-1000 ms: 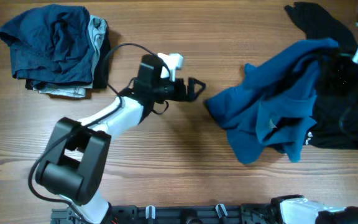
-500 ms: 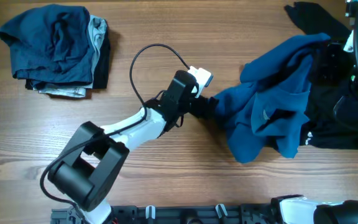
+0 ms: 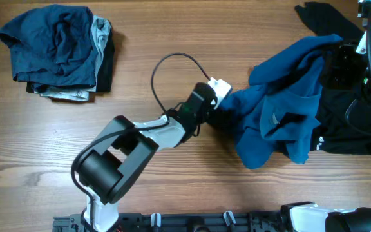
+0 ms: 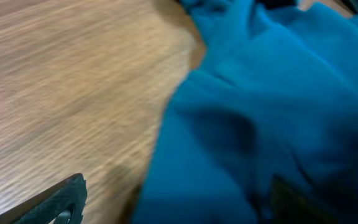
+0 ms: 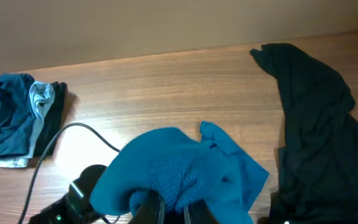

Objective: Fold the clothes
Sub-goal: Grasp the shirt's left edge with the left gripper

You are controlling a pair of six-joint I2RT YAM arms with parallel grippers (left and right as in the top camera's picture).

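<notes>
I need to grab the edge of the blue shirt (image 3: 282, 109) that is away from my right gripper with my left gripper, to spread the shirt open for folding.
A crumpled blue shirt (image 3: 282, 109) lies at the right of the wooden table, partly over a black garment (image 3: 348, 134). My left gripper (image 3: 223, 106) is at the shirt's left edge. In the left wrist view it (image 4: 173, 202) is open, and the blue cloth (image 4: 260, 93) lies between its fingers. My right gripper (image 5: 171, 210) is shut on an upper fold of the blue shirt (image 5: 179, 168), which hangs over its fingers.
A pile of folded dark blue, grey and black clothes (image 3: 57, 48) sits at the back left. More black cloth (image 3: 321, 19) lies at the back right. The left arm's cable (image 3: 172, 61) loops above the table middle.
My left gripper has moved right across the table to the blue shirt's left edge. The right gripper raised the shirt's upper fold a little, then held still.
</notes>
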